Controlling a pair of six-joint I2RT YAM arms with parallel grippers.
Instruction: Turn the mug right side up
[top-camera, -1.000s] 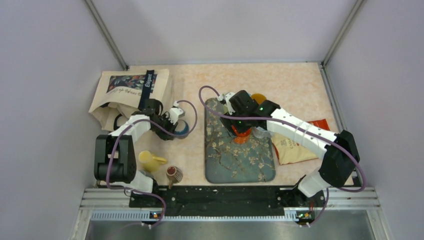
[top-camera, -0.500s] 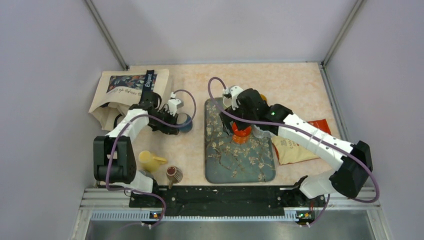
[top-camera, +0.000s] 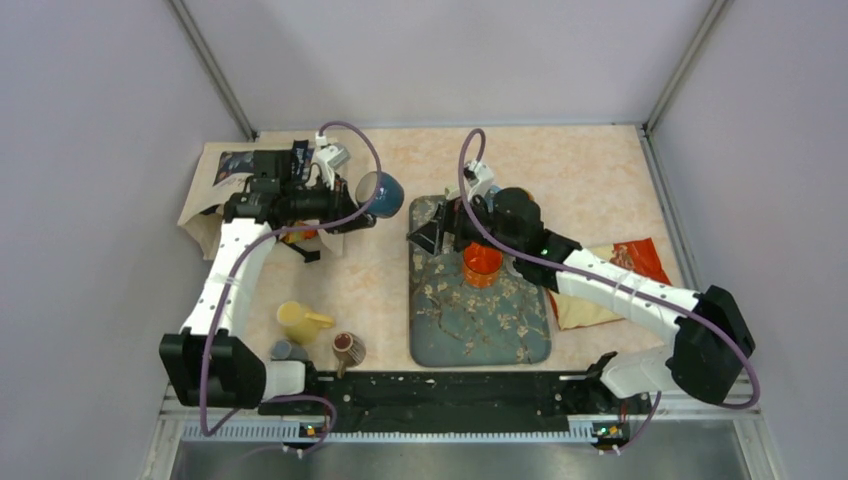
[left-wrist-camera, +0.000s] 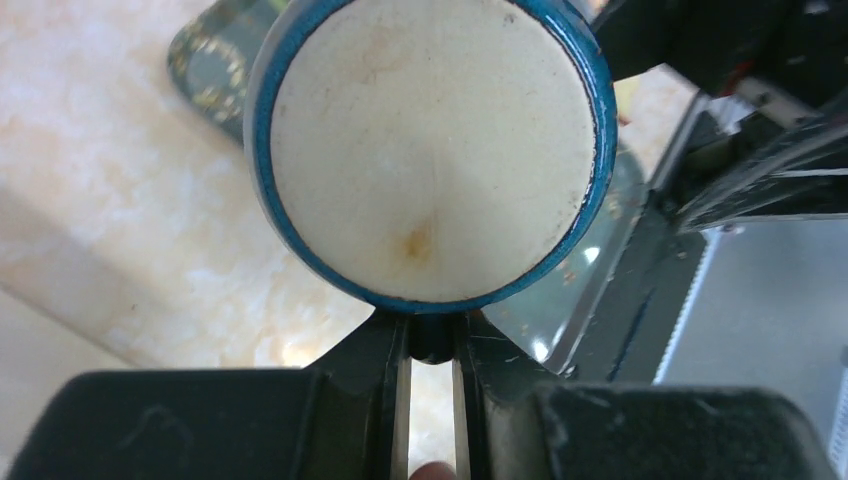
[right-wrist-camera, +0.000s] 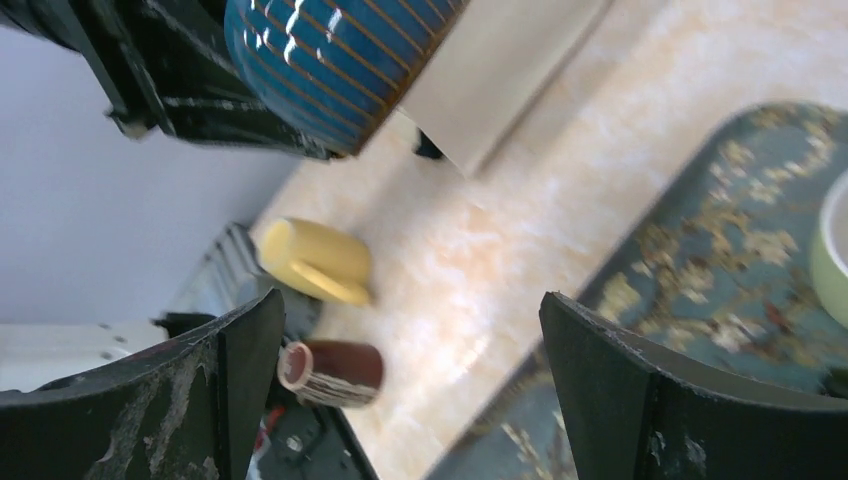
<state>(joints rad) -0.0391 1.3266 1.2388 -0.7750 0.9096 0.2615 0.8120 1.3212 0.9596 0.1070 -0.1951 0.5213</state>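
I will next pinch the striped mug's rim with my right gripper, its cream base free for setting down right side up.
The blue striped mug hangs in the air over the table, left of the tray, tipped on its side. In the left wrist view its cream base faces the camera. My left gripper is shut on the mug's dark handle, its fingers pinching it just below the base. My right gripper is open and empty over the tray's far left corner, a little right of the mug. In the right wrist view the mug sits at the top, above and apart from the open right gripper.
A floral tray holds an orange cup. A yellow cup and a brown cylinder lie near the front left. A tote bag lies at the back left, a snack bag right of the tray.
My left arm has lifted the mug off the table and carried it back and to the right. My right gripper has moved from the orange cup to the tray's far left corner.
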